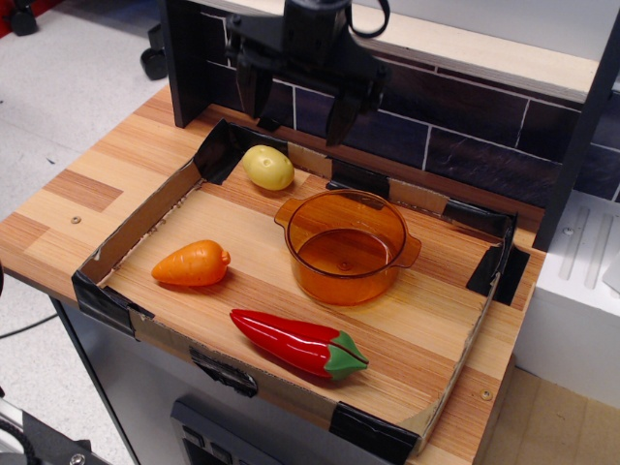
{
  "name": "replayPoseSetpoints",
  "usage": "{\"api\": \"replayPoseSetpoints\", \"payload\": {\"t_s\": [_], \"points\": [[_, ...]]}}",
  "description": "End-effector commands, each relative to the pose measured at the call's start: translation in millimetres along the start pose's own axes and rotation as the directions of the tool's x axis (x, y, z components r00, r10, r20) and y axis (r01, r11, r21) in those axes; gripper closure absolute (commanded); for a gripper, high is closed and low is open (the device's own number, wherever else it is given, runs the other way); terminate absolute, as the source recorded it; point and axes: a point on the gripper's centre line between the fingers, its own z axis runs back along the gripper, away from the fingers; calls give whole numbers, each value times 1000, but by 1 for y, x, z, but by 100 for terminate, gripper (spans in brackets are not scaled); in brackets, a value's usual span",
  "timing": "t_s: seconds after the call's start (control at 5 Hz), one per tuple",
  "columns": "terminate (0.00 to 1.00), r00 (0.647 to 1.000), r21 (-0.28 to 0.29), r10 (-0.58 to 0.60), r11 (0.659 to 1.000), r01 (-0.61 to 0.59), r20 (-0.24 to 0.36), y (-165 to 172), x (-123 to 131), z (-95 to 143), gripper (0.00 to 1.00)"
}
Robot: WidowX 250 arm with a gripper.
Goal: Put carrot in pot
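Observation:
My gripper takes hold of the smooth orange carrot by its middle next, to put it in the amber pot.
The carrot, short, smooth and orange, lies on its side at the left of the shallow cardboard tray. The pot, translucent amber with two small side handles, stands upright and empty in the middle of the tray, to the right of the carrot. My gripper hangs open and empty above the tray's back edge, over the yellow potato and well behind and above the carrot and pot.
A pale yellow potato lies at the tray's back left. A long red pepper with green stem lies at the front. A dark tiled wall stands behind. A white unit stands at the right.

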Motion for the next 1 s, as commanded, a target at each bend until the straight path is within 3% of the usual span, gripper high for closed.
{"api": "replayPoseSetpoints", "payload": {"t_s": [0.0, 0.2, 0.4, 0.6, 0.8], "points": [[0, 914, -137, -405, 904, 405, 27, 22, -7, 14, 0], [0, 790, -203, -610, 767, 609, 61, 40, -16, 9, 0], [0, 617, -285, -782, 575, 767, 82, 47, -29, -8, 0], [0, 407, -283, -903, 358, 890, 138, 44, -45, -27, 0], [0, 231, -276, -961, 183, 944, 152, 43, -61, -45, 0]]}}
